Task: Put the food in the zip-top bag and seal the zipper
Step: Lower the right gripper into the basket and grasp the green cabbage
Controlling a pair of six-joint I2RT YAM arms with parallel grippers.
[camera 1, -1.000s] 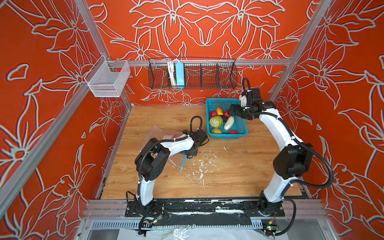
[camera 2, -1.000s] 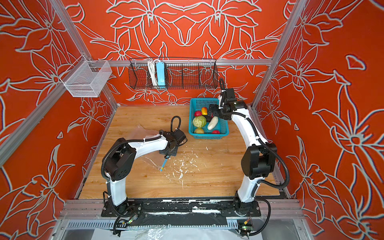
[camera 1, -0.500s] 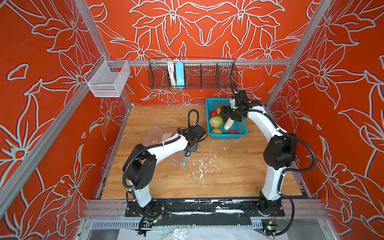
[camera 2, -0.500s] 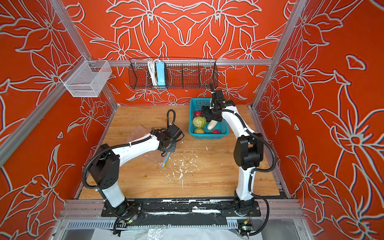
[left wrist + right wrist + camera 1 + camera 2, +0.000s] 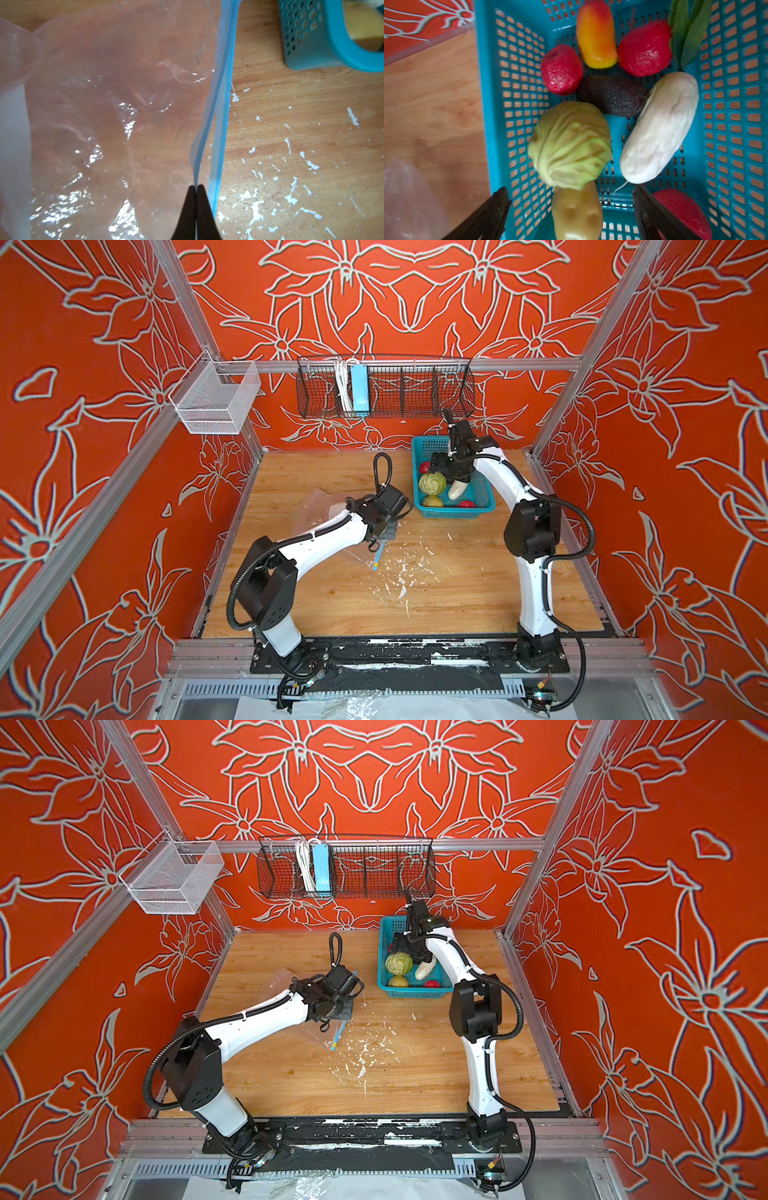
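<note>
My right gripper grabs the cabbage [image 5: 569,145] by its end beside the yellow-green fruit next, leaving its rounded bulk to lead into the zip-top bag.
The clear zip-top bag [image 5: 114,93] lies on the wooden table left of the teal basket [image 5: 492,104]. My left gripper [image 5: 196,187] is shut on the upper lip of the bag's blue zipper [image 5: 223,83], and the lower lip lies beside it. In both top views this gripper [image 5: 384,531] [image 5: 338,1011] sits at the bag's right edge. The food is in the basket: cabbage [image 5: 569,145], radish [image 5: 658,128], avocado [image 5: 612,97], mango [image 5: 596,35], round red fruits [image 5: 561,69], yellow-green fruit [image 5: 577,214] and leaf [image 5: 687,33]. My right gripper [image 5: 571,192] hangs open above them, holding nothing.
A black wire rack [image 5: 386,387] with a light-blue power strip [image 5: 359,389] hangs on the back wall, just behind the basket [image 5: 457,512]. A white mesh bin [image 5: 216,400] is mounted on the left frame. White paint flecks [image 5: 399,572] mark the table's middle.
My right gripper has swung left from the basket's far right corner to hang over the food. The left arm has lifted higher, still pinching the zipper lip.
</note>
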